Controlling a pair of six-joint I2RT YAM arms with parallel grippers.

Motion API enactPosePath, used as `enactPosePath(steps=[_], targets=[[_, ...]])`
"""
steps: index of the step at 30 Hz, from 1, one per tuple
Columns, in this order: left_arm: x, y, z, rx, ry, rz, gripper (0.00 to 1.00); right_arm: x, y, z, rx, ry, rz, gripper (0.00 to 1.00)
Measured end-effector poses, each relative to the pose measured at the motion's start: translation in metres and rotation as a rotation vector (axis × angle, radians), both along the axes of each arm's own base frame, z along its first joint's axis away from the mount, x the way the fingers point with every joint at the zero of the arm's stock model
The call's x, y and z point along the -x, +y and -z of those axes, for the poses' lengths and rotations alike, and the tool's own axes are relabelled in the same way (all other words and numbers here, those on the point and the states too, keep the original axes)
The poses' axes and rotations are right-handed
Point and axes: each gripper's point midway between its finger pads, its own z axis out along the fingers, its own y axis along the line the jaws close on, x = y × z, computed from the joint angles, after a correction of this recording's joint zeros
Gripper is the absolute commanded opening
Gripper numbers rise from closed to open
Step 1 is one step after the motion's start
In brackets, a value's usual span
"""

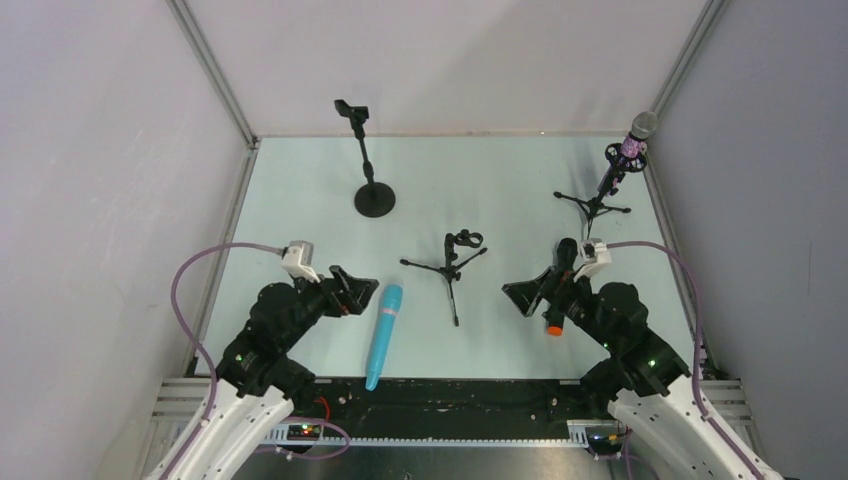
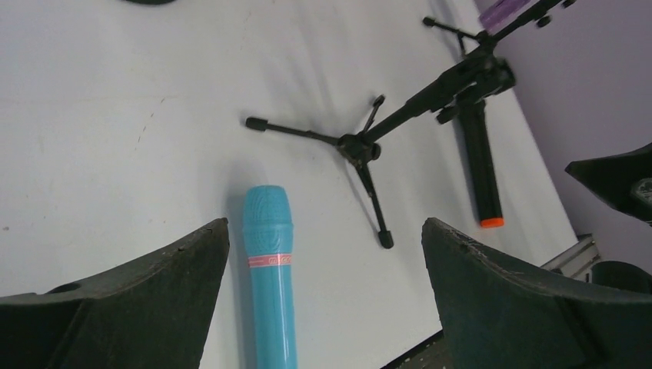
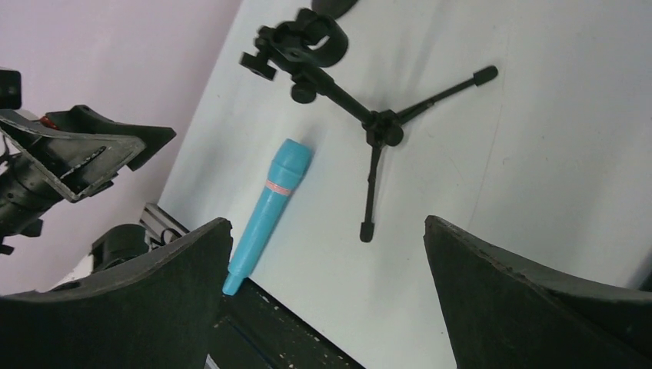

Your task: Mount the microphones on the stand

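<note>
I will next grab the turquoise microphone with my left gripper by the pink band below its head (image 1: 389, 311) (image 2: 270, 260). The turquoise microphone's handle then stays free to be handed over.
A turquoise microphone (image 1: 384, 335) (image 2: 269, 284) (image 3: 273, 200) lies on the table near the front edge. My left gripper (image 1: 355, 290) (image 2: 324, 231) hovers open just left of it, with the microphone's head between its fingers in the left wrist view. The black microphone with an orange end (image 1: 553, 329) (image 2: 480, 165) lies beside my right wrist, partly covered by it. Open and holding nothing, my right gripper (image 1: 525, 292) (image 3: 327, 223) points toward the centre. A small tripod stand (image 1: 450, 268) (image 2: 369, 142) (image 3: 361, 108) with an empty clip sits mid-table. The purple microphone (image 1: 632, 145) (image 2: 503, 11) is clipped in the far right tripod stand (image 1: 595, 205).
A taller round-base stand (image 1: 372, 165) with an empty clip stands at the back left of centre. White walls enclose the table on three sides. A black rail (image 1: 450, 395) runs along the front edge, under the turquoise microphone's tail.
</note>
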Motion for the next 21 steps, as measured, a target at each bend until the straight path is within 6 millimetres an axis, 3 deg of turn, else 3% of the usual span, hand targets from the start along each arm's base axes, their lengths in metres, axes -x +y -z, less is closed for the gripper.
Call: enactPosePath(steps=[4,10,21], targets=[[-0.005,-0.002,0.025,-0.029,0.096,-0.018,0.98,-0.003,0.005,0.014,0.038,0.046,-0.014,0.99],[-0.012,-0.002,0.063,-0.104,0.252,-0.044,0.98,-0.002,0.009,0.016,0.024,0.035,-0.035,0.99],[-0.011,-0.007,0.123,-0.271,0.502,-0.014,0.98,-0.006,0.01,0.058,0.076,0.145,-0.025,0.99]])
